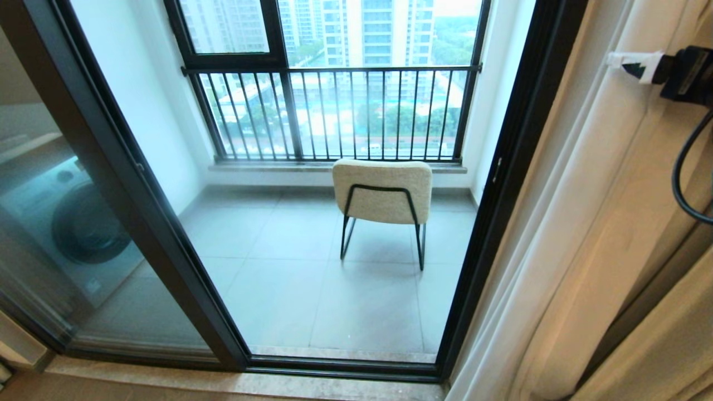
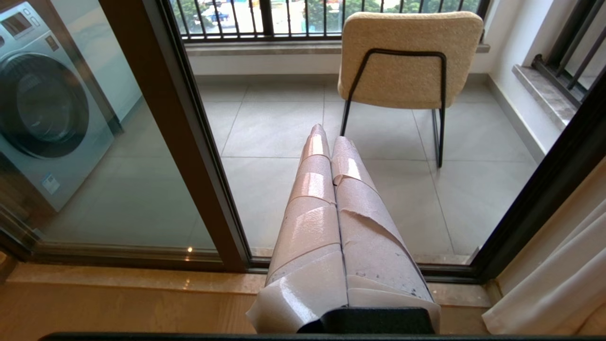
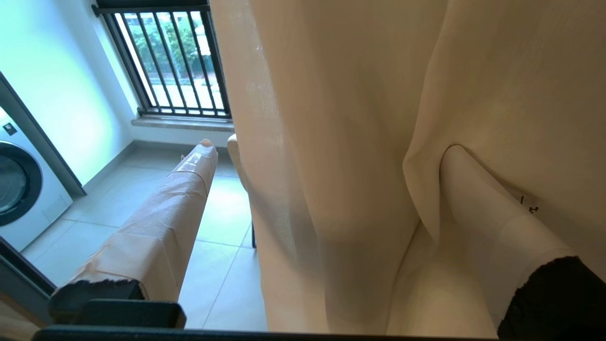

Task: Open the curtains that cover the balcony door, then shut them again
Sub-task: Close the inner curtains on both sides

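The rest of the cloth (image 1: 641, 220) hangs wide and loose, so my right gripper will next pinch the curtain by the thick fold at its free edge (image 1: 605, 100).
The curtains (image 1: 585, 223) hang bunched at the right side, leaving the balcony door (image 1: 125, 167) uncovered; its glass panels sit in a dark frame. In the head view one white-taped finger (image 1: 635, 61) of my right arm reaches against the fabric, high at the right. My right gripper (image 3: 331, 149) is open wide. A thick fold of the curtains (image 3: 350, 123) hangs between its fingers, and the far finger (image 3: 483, 208) presses into the cloth. My left gripper (image 2: 326, 137) is shut and empty, held low in front of the door sill.
A beige chair (image 1: 382, 192) with black legs stands on the tiled balcony floor. Behind it is a black-barred railing window (image 1: 334, 111). A washing machine (image 1: 72, 223) shows through the left glass panel. A stone sill (image 1: 223, 379) runs along the door's base.
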Motion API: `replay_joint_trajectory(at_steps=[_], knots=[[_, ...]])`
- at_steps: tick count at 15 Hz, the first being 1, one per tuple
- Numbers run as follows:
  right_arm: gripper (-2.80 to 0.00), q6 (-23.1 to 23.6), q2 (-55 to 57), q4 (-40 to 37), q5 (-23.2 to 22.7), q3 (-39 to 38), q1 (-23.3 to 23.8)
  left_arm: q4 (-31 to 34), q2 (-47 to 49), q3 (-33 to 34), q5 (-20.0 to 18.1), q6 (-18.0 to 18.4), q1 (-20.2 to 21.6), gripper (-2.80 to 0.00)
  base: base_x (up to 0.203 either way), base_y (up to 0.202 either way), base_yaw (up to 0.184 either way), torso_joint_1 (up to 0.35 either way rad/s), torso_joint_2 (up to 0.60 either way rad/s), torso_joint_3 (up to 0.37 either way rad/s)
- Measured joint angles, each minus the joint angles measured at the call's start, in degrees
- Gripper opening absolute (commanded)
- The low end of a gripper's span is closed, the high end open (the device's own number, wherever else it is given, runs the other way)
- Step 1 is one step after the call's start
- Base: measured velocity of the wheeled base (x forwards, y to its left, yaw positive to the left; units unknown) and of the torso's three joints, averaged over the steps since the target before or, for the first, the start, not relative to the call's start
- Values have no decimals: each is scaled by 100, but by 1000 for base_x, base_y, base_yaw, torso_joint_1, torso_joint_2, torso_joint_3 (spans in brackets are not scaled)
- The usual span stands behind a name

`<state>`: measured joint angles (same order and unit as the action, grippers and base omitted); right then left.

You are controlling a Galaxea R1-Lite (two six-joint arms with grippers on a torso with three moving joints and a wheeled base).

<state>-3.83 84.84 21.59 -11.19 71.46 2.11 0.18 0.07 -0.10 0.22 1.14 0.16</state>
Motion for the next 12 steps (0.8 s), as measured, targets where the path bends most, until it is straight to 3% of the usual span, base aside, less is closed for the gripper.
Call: replay_joint_trajectory(at_steps=[1, 2, 12], knots=[[0, 6, 45, 101, 8, -11, 0, 0, 0, 0, 0, -2, 0, -280, 0, 0, 0, 0, 0, 0], [-280, 9, 87, 185, 12, -21, 0, 0, 0, 0, 0, 0, 0, -280, 0, 0, 0, 0, 0, 0], [-280, -43, 209, 680, 28, -44, 9, 0, 0, 0, 0, 0, 0, -280, 0, 0, 0, 0, 0, 0]])
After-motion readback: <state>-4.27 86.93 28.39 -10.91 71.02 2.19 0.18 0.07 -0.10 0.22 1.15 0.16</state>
